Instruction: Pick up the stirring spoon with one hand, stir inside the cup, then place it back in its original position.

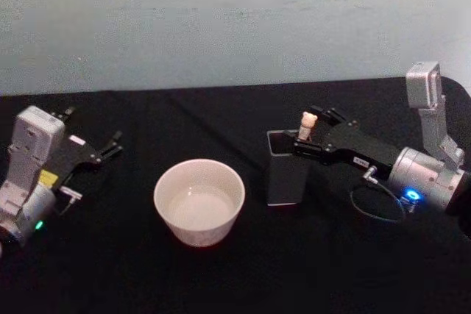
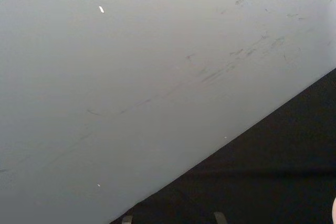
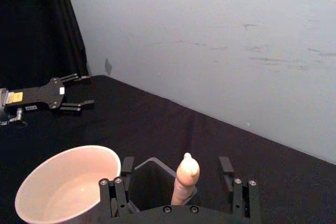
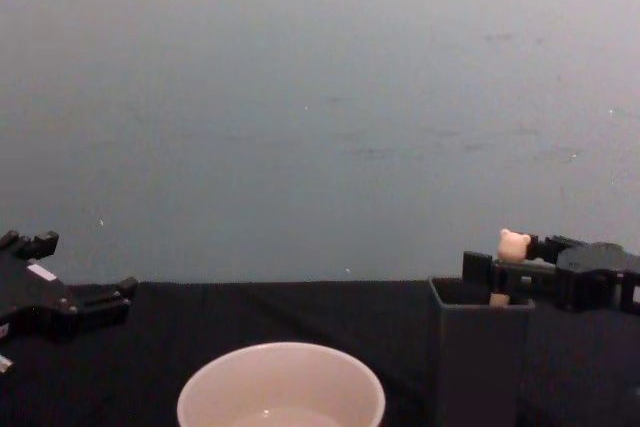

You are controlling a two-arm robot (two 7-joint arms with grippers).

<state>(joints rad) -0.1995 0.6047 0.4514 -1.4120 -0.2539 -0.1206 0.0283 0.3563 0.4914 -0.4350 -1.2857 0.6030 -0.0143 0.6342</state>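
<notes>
My right gripper grips the stirring spoon by its bear-head top (image 4: 513, 245) next, so the bowl end stays free to stir inside the cup.
The stirring spoon (image 1: 307, 122) stands upright in the dark grey square holder (image 1: 286, 174), its original position, with the beige bear-head top poking above the mouth. My right gripper (image 1: 306, 132) is open, one finger on each side of the handle (image 3: 186, 178), and neither finger touches it. In the chest view the bear head (image 4: 514, 245) sits level with the right gripper (image 4: 510, 263) above the holder (image 4: 478, 352). The cream-white cup (image 1: 199, 201) stands left of the holder and holds a pale liquid. My left gripper (image 1: 115, 145) rests open at the far left.
A black cloth (image 1: 243, 277) covers the table, and a pale wall (image 1: 235, 20) stands right behind it. The left gripper (image 3: 88, 89) lies well away from the cup (image 3: 65, 184). Bare cloth stretches in front of the cup and holder.
</notes>
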